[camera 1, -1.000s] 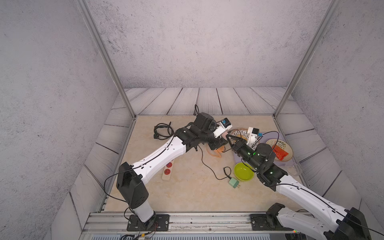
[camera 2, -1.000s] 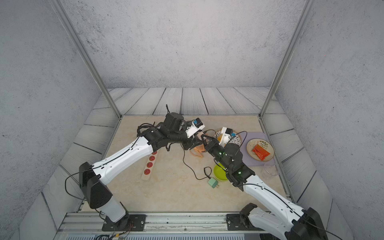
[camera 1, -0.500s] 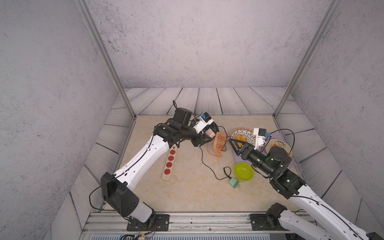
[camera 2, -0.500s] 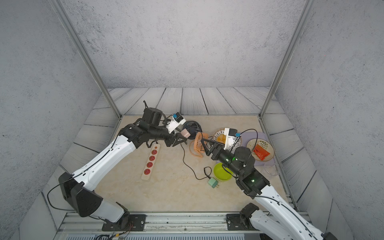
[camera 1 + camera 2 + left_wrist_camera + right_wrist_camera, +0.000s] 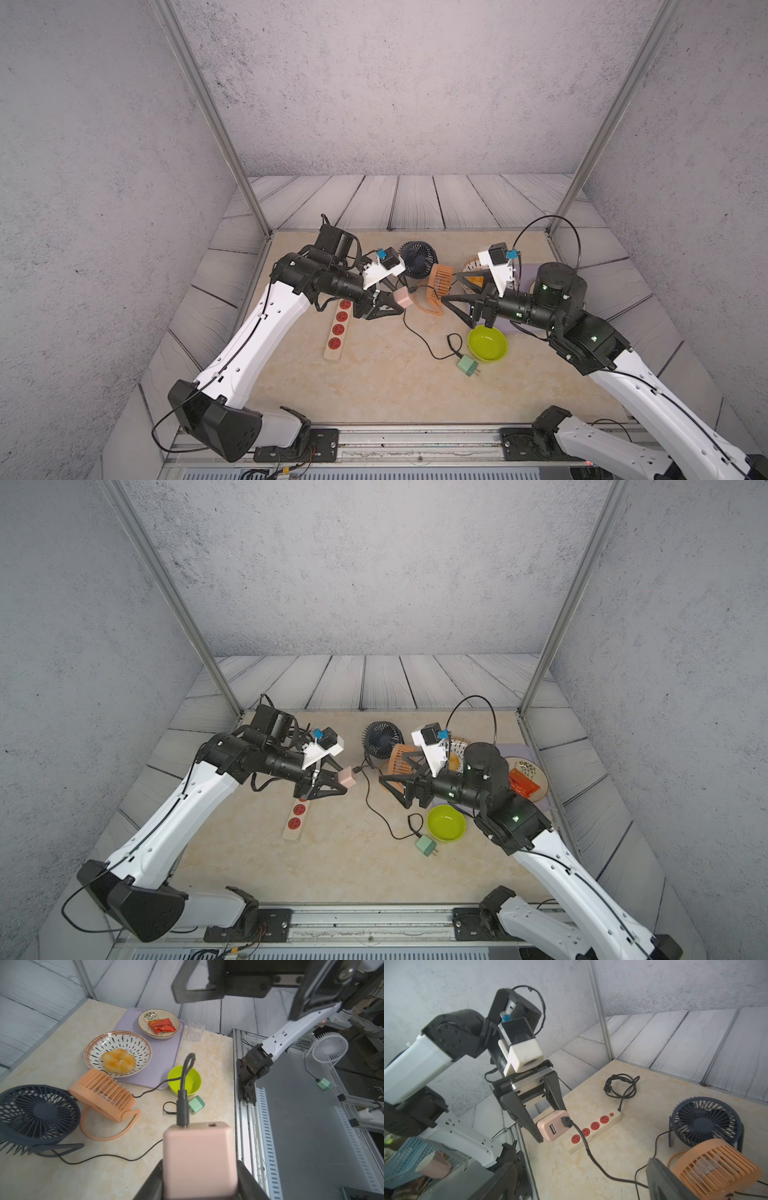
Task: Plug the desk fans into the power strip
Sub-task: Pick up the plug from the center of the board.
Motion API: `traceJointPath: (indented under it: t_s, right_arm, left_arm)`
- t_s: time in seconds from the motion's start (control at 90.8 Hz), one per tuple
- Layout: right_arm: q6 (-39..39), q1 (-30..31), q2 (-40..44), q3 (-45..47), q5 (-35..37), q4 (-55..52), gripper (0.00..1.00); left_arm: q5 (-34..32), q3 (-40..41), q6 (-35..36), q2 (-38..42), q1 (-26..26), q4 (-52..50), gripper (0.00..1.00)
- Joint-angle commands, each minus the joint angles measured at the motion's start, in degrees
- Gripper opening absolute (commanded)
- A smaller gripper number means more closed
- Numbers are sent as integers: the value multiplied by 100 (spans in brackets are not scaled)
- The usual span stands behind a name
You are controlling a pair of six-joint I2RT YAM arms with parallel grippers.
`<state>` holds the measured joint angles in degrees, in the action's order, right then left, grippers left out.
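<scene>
The pink plug adapter (image 5: 402, 297) needs its opposite end free to plug in, so my right gripper should next grab the adapter across its sides at the cable end.
My left gripper (image 5: 400, 302) is shut on a pink plug adapter (image 5: 402, 297), held in the air just right of the power strip's far end. In the left wrist view the pink plug adapter (image 5: 199, 1159) sits between both fingers. Its black cable leads toward the peach desk fan (image 5: 439, 282). A navy desk fan (image 5: 418, 259) stands behind that. The cream power strip (image 5: 338, 328) with red sockets lies flat, its far end under my left arm. My right gripper (image 5: 451, 287) is open and holds nothing, next to the peach fan. The right wrist view shows the power strip (image 5: 593, 1128) whole, below the pink plug adapter (image 5: 552, 1126).
A green bowl (image 5: 487, 343) and a green adapter (image 5: 467, 366) lie front right. A lilac tray (image 5: 166, 1057) holds a patterned plate (image 5: 141, 1043) with a bun and a small plate (image 5: 536, 777) with a red packet. A glass (image 5: 195, 1028) stands beside it. A coiled black cord (image 5: 620, 1086) lies behind the strip.
My right gripper has opened and risen. My left arm has swung left, away from the peach fan and toward the power strip, with the pink adapter in its grip.
</scene>
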<state>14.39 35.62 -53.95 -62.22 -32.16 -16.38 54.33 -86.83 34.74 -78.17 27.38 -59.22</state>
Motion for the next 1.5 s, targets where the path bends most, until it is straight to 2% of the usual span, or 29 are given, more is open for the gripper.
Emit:
traceJointPath:
  t_s: [0.0,0.187,0.407,0.65,0.881,1.002,1.486]
  right_arm:
    - [-1099,-8,-260,-228,-988,-126,96]
    - [-1468,-209,-783,-189,-2324,761,97]
    - [-1546,-311,-1606,-505,-2967,1159,93]
    - [-1852,-274,-1969,-440,-2901,1475,83]
    - [-2009,-89,-2095,-570,-2656,1320,79]
    - [-2036,-19,-2119,-558,-2486,1282,75]
    - [-2075,243,-2382,-757,-2306,1074,59]
  left_arm:
    - [367,-93,693,28,-22,-504,0]
    - [7,-410,1238,-174,-22,-701,0]
    - [-456,-897,1997,-469,-4,-1086,0]
    - [-476,-1052,2139,-585,16,-1216,0]
    - [-646,-980,1334,-560,56,-692,0]
    - [-660,-970,1144,-545,79,-641,0]
    - [-646,-912,1225,-483,251,-725,0]
